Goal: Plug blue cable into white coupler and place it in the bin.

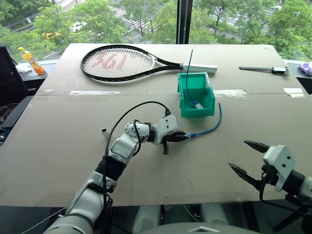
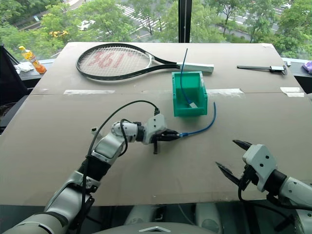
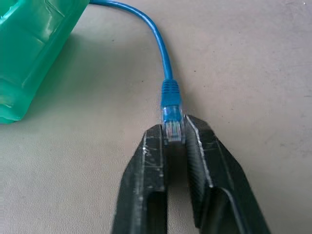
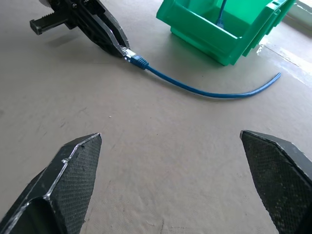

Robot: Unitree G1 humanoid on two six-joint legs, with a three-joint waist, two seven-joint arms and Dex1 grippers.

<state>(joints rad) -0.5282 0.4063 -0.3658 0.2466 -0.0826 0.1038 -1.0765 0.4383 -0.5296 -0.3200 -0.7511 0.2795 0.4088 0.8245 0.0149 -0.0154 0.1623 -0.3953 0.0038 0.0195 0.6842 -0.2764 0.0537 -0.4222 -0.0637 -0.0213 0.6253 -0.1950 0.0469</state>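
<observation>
My right gripper grabs the blue cable by its boot next, to leave the cable's clear plug free for the coupler.
The curved blue cable lies on the table right of the teal bin, its free end reaching up beside the bin's right wall. My left gripper is shut on the cable's clear plug, low over the table just in front of the bin. The white coupler sits alone on the table, left of my left forearm. Near the table's front right edge, my right gripper stands open and holds nothing.
A second, straighter blue cable stands in the bin with a white piece at its lower end. Behind the bin lies a racket. A black tool is at the back right, a bottle at the far left.
</observation>
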